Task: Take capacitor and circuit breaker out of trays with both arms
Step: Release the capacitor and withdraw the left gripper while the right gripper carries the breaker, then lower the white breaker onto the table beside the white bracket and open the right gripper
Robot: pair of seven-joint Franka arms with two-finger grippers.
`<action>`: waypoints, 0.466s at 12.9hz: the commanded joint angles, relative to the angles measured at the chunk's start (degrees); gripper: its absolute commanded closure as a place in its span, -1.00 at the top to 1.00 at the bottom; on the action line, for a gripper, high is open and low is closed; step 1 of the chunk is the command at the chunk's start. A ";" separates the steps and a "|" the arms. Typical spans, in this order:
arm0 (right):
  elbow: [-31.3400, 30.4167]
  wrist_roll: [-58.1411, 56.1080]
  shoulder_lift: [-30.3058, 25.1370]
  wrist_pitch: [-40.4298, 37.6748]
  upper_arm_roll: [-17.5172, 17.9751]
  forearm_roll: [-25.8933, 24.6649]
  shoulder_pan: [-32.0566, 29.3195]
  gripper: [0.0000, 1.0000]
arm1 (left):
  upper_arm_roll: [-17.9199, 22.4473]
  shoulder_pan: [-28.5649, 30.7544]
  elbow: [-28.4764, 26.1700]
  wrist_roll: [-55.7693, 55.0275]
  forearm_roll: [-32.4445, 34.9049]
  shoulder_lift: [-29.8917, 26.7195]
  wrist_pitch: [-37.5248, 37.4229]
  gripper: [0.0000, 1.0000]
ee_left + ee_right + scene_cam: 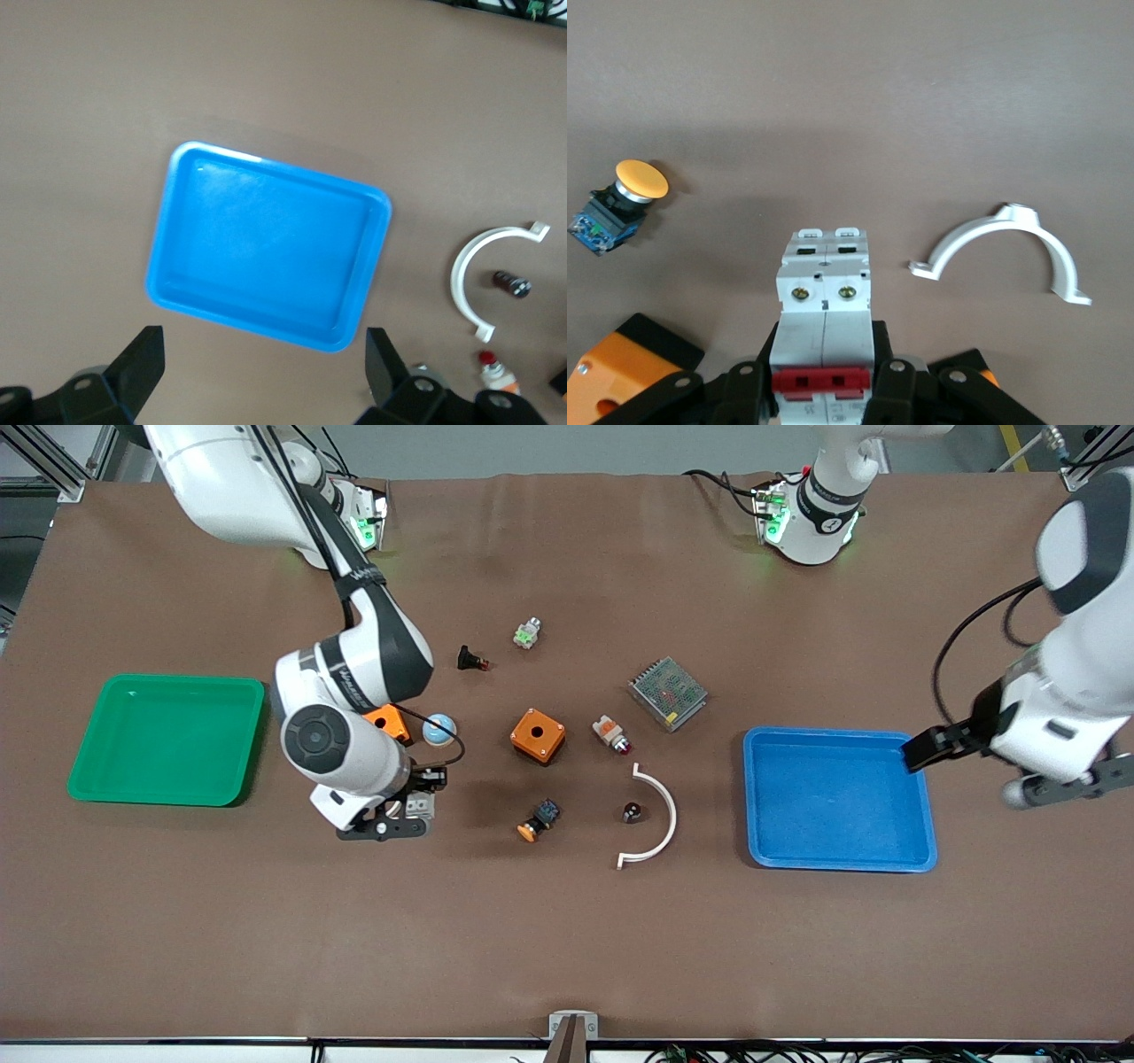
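Note:
The breaker's lower edge (421, 817) is above the tabletop, so my right gripper should lower the breaker before releasing it.
The breaker (824, 301), a white-grey block with red levers, sits between the fingers of my right gripper (413, 811), which is shut on it low over the table beside the arm's own orange box; it also shows in the front view (422, 804). The capacitor (632, 811), a tiny black cylinder with a silvery end, lies on the table inside the curve of a white clamp (657, 819); the left wrist view shows it too (511, 283). My left gripper (263, 354) is open and empty, up in the air over the blue tray's edge at the left arm's end.
The blue tray (837, 802) lies toward the left arm's end, a green tray (168, 740) toward the right arm's end. Mid-table lie an orange box (538, 735), an orange-capped button (539, 821), a white-and-orange part (612, 735), a grey mesh unit (667, 693) and a blue ball (439, 730).

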 commanded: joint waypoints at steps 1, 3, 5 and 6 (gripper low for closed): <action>4.36 0.40 5.15 0.61 -0.81 0.40 2.43 -0.72 | -0.76 3.35 -6.37 5.35 0.79 -6.99 -0.79 1.00; 4.37 0.49 6.74 2.46 -0.81 0.57 1.75 -0.73 | -0.85 4.24 -9.89 8.26 0.70 -11.22 -0.88 1.00; 4.28 0.58 7.53 2.81 -0.90 0.40 1.74 -0.73 | -0.85 4.15 -13.76 8.88 0.35 -15.17 -1.06 1.00; 4.19 0.58 8.23 4.38 -0.90 0.31 1.57 -0.72 | -1.11 4.32 -15.25 9.32 0.35 -16.23 -1.14 1.00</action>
